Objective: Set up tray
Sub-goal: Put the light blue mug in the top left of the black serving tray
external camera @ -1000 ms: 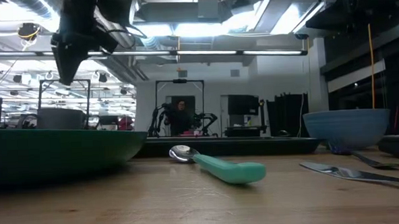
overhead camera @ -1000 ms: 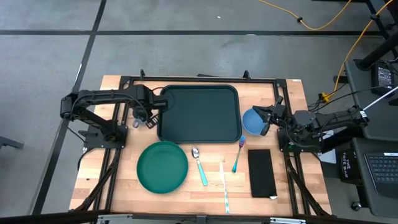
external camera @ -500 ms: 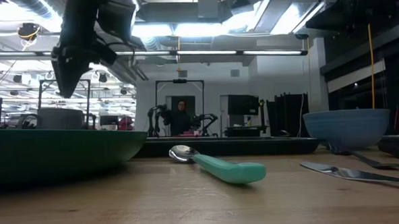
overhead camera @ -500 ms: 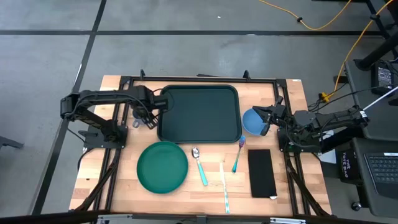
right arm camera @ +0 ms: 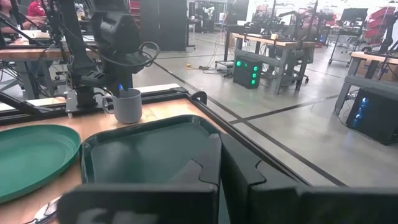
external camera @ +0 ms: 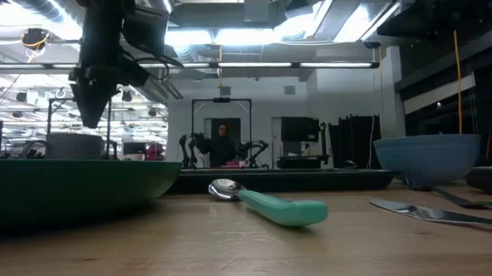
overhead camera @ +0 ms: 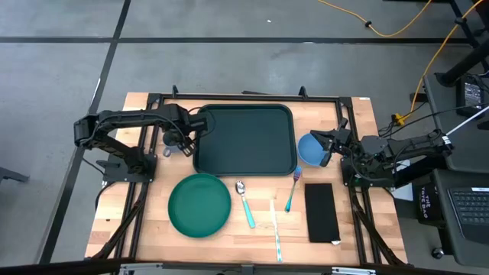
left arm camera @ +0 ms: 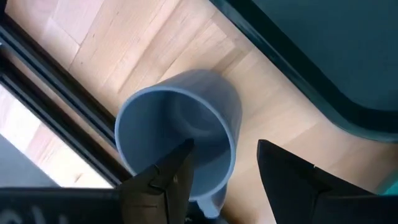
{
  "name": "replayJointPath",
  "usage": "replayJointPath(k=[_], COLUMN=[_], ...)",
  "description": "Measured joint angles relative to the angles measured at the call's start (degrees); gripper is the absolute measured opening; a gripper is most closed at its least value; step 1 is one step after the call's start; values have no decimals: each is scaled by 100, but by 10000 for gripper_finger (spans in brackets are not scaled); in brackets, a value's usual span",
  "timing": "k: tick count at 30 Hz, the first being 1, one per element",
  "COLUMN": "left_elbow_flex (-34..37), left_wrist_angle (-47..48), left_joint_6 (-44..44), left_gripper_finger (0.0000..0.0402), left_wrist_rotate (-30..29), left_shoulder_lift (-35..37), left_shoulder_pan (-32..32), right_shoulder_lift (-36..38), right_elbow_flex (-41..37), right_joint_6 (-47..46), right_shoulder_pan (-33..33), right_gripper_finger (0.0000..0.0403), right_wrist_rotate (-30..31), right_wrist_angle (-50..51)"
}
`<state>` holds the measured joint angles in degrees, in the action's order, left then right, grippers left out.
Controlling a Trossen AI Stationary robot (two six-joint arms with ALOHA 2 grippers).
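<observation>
The blue-grey cup needs to be grabbed next by its rim (overhead camera: 170, 148) with my left gripper, to set up the tray (overhead camera: 244, 139).
The dark green-black tray (overhead camera: 244, 139) lies flat in the far middle of the table and shows in the right wrist view as well (right arm camera: 149, 155). A blue-grey cup (overhead camera: 167, 146) stands upright just left of it. My left gripper (left arm camera: 221, 149) hovers open over the cup (left arm camera: 180, 134); in the low view its tips (external camera: 91, 107) are above the cup's rim (external camera: 73, 139). My right gripper (overhead camera: 322, 147) waits shut over the right edge of a blue bowl (overhead camera: 308, 149), which sits on the table (external camera: 428, 157).
A round green plate (overhead camera: 199, 205) lies at the near left. A teal spoon (overhead camera: 246, 202), a knife (overhead camera: 275, 229), a teal-handled fork (overhead camera: 293, 191) and a black napkin (overhead camera: 321, 212) lie near the front edge. Black frame rails run along the table's sides.
My left gripper has sunk a little toward the cup and shifted slightly above it. The cup, tray and bowl have stayed where they were.
</observation>
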<state>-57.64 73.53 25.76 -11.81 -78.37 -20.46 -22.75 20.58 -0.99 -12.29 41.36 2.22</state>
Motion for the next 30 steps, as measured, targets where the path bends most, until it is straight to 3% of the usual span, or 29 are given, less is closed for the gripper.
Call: replayJointPath(k=[8,21,30], left_elbow_flex=[624,663,662], left_wrist_angle=[-578,-794,-802], left_joint_6=[0,-299,-481], left_gripper_finger=[169,166,122], left_wrist_rotate=[164,295,295], left_shoulder_lift=[-5,87,87], left_shoulder_pan=[-32,-32,-30], right_shoulder_lift=[1,1,1], right_elbow_flex=[-2,-2,-2], right_joint_6=[0,-17,-14], right_shoulder_pan=[1,0,0], right_gripper_finger=[10,10,10], right_wrist_rotate=[0,2,2], right_wrist_angle=[52,45,43])
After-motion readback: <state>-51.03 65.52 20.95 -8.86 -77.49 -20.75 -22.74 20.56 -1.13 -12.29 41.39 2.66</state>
